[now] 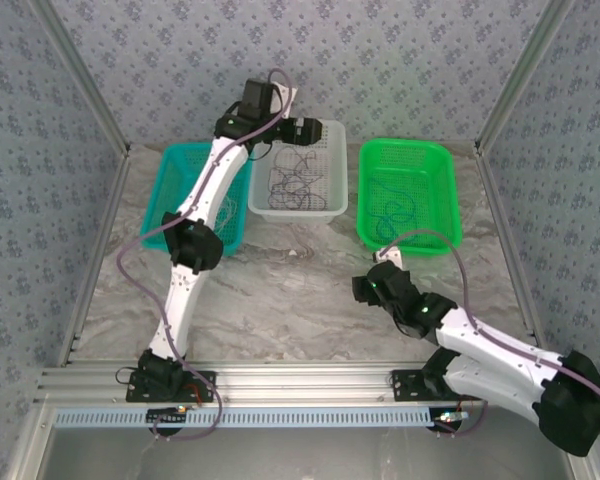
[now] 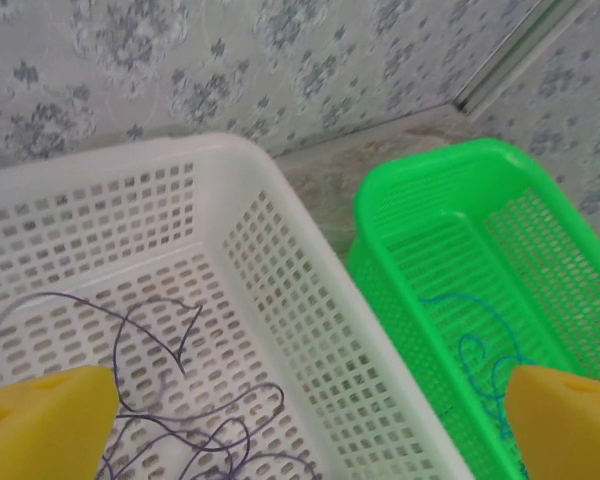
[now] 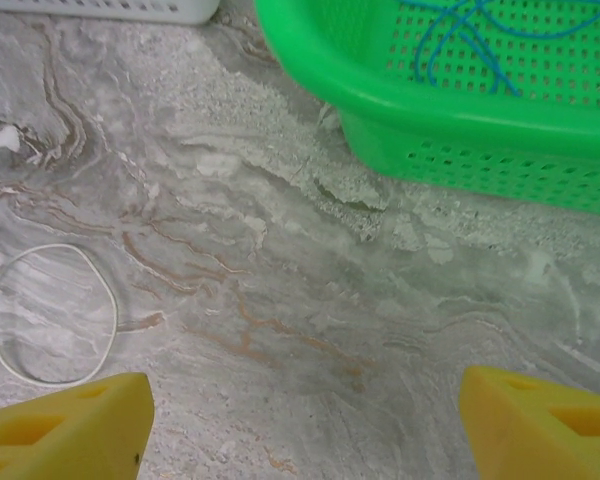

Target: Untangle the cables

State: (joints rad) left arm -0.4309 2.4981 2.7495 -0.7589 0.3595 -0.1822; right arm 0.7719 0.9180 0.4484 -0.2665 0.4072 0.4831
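My right gripper grabs the whitish cable at its loop (image 3: 112, 312) next, so a length stays free for my left gripper to take.
Dark purple cables (image 1: 295, 180) lie tangled and loopy on the floor of the white basket (image 1: 296, 213). My left gripper (image 1: 305, 133) hovers over that basket's far end. In the left wrist view the gripper (image 2: 305, 440) is open, its yellow fingers (image 2: 40, 425) wide apart, nothing between them, and the purple cables (image 2: 180, 420) lie below. A blue cable (image 2: 480, 360) rests in the green basket (image 2: 420, 200). My right gripper (image 3: 300, 430) is open above bare marble. A whitish cable loop (image 3: 55, 315) lies on the table to its left.
A teal basket (image 1: 165, 190) stands left of the white one, partly under the left arm. The green basket (image 1: 412, 146) with its blue cable (image 3: 470, 30) sits at the back right, just beyond the right gripper (image 1: 373, 285). Patterned walls and metal posts enclose the table.
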